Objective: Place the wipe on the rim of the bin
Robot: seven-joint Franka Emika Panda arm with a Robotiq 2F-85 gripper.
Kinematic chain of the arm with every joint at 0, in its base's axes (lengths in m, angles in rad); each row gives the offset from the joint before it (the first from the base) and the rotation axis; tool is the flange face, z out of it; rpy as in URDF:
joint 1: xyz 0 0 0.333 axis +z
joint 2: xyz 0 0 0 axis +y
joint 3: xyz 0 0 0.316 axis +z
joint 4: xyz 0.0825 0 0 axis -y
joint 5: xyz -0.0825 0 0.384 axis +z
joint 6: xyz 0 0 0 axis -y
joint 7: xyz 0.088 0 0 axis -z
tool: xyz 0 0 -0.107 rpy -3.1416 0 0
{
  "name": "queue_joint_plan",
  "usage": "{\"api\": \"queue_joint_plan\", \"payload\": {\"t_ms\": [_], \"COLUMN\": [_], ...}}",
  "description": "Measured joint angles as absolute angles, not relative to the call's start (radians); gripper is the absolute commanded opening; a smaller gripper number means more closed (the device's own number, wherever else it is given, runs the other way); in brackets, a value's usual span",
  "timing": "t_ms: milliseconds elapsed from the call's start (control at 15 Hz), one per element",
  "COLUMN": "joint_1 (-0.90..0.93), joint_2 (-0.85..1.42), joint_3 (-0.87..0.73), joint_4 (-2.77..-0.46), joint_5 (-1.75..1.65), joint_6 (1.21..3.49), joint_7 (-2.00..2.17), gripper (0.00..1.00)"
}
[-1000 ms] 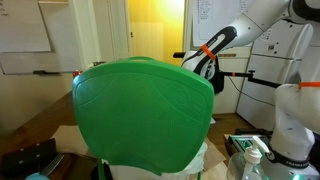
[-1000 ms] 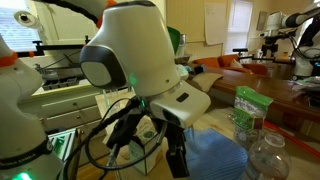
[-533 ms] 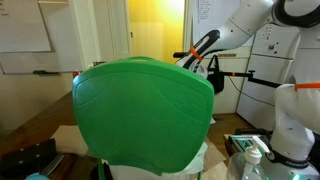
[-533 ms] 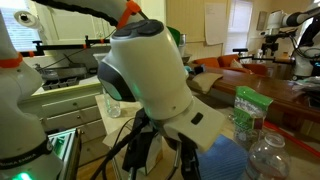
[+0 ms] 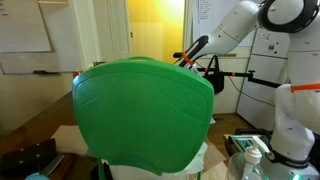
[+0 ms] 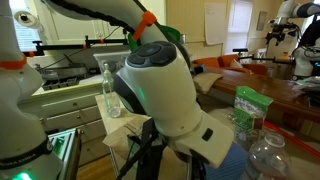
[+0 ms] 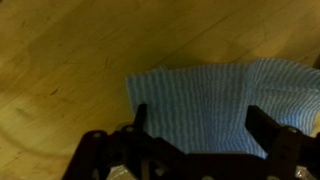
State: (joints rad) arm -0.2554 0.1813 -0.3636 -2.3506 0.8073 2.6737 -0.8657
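I need to grip the wipe near its edge next, so the rest hangs free to drape over the bin's rim.
The bright green bin (image 5: 145, 110) fills the middle of an exterior view and hides the gripper there. The wipe (image 7: 210, 95) is a pale blue ribbed cloth lying flat on the wooden table (image 7: 60, 60). A corner of the wipe also shows in an exterior view (image 6: 232, 160), below the arm's big white joint (image 6: 165, 90). In the wrist view my gripper (image 7: 195, 118) is open, with one dark finger over each side of the wipe and nothing between them. I cannot tell whether the fingers touch the cloth.
A green snack bag (image 6: 248, 105) and clear plastic bottles (image 6: 268, 155) stand right of the wipe. Another clear bottle (image 6: 110, 92) stands behind the arm. The arm's own white base (image 5: 290, 125) stands beside the bin.
The arm has swung forward and its wrist has gone down. The gripper, seen earlier above the wipe, still shows below the white joint. The bin has not moved.
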Motion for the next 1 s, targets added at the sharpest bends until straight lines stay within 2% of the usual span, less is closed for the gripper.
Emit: {"api": "queue_joint_plan", "payload": {"t_ms": [67, 133, 667, 800, 1000], "joint_1": [-0.256, -0.256, -0.257, -0.257, -0.263], "joint_2": [0.192, 0.202, 0.238, 0.243, 0.243], "joint_3": [-0.36, -0.357, -0.348, -0.349, -0.346], "joint_4": [-2.346, -2.34, -2.313, -2.309, -2.301], "joint_5": [0.819, 0.831, 0.847, 0.845, 0.818], "joint_6": [2.674, 2.674, 2.668, 2.663, 2.634], "joint_7": [-0.876, -0.886, -0.905, -0.903, -0.876], "gripper": [0.75, 0.74, 0.11, 0.0, 0.0]}}
